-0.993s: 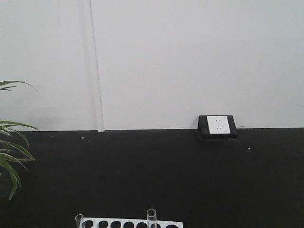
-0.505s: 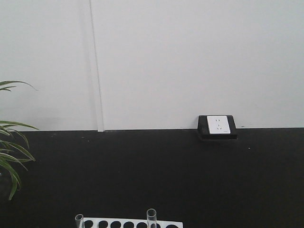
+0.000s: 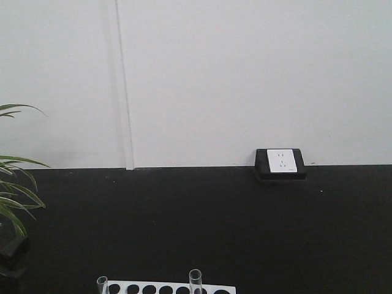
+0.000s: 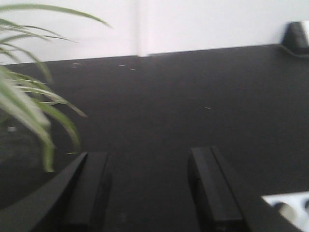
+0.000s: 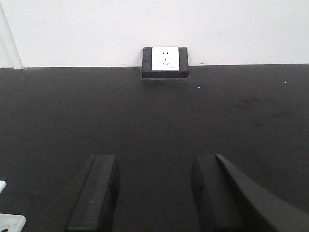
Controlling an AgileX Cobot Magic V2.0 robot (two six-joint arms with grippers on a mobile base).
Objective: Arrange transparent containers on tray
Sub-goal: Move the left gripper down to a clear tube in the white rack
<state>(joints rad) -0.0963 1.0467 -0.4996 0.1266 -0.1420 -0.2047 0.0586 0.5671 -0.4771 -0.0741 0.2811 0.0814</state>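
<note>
My left gripper will arrange the test tube at the rack's end on the tray, so it will grab the tube by its open upper end (image 3: 102, 283) next.
Two clear test tubes stand in a white rack (image 3: 165, 288) at the bottom edge of the front view, one at its left end (image 3: 102, 285) and a taller one near the middle (image 3: 195, 280). The silver-grey tray is out of view. My left gripper (image 4: 150, 193) is open over the black tabletop with nothing between its fingers; a corner of the rack (image 4: 289, 207) lies to its right. My right gripper (image 5: 154, 193) is also open and empty above bare black table, and a white corner of the rack (image 5: 10, 223) shows at its lower left.
A leafy green plant (image 3: 13, 202) stands at the table's left edge, close to the left gripper's left finger (image 4: 29, 101). A white wall socket in a black frame (image 3: 280, 163) sits at the back against the wall. A dark part of the left arm (image 3: 12, 256) shows at the lower left.
A dark part of the left arm has risen into the front view's lower left corner, in front of the plant's lowest leaves. The tubes and rack have not moved.
</note>
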